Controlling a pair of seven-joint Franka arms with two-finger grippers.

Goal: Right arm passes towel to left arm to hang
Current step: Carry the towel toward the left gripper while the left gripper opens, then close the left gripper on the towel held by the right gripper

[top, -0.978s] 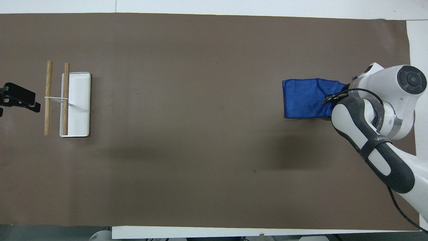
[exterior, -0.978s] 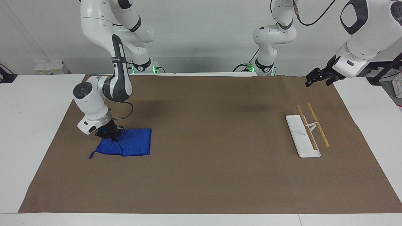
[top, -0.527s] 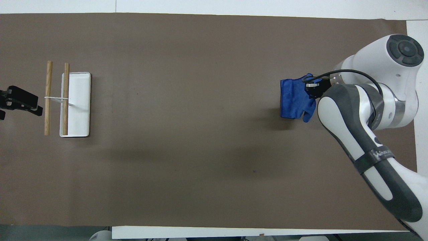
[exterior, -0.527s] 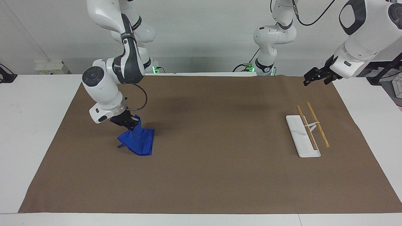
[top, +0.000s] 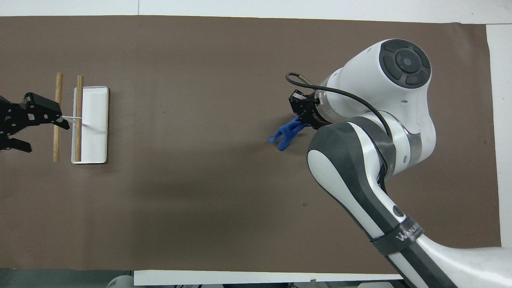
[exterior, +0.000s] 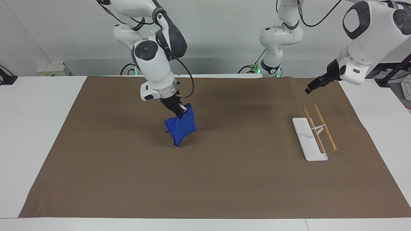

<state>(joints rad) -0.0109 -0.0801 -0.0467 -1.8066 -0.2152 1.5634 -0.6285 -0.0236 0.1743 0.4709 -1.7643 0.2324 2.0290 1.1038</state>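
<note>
My left gripper grabs the towel by its loose hanging end (top: 279, 140) next, since my right gripper stays shut over the towel's upper corner.
My right gripper (exterior: 179, 112) is shut on the upper corner of the blue towel (exterior: 181, 128). The towel hangs bunched below it, over the brown mat, somewhat toward the right arm's end of the middle. From overhead only a narrow blue fold of the towel (top: 285, 136) shows beside the right gripper (top: 304, 118), under the big white wrist. My left gripper (exterior: 313, 86) hovers open and holds nothing, in the air close to the rack at the left arm's end. In the overhead view the left gripper (top: 48, 138) has its two fingers spread beside the rods.
A hanging rack stands at the left arm's end of the mat: a white base (exterior: 308, 138) with two wooden rods (exterior: 324, 126) on a thin white post. The brown mat (exterior: 205, 186) covers most of the white table.
The right arm has lifted the towel off the mat and carried it toward the table's middle; the towel now hangs bunched. The left gripper has edged in toward the rack.
</note>
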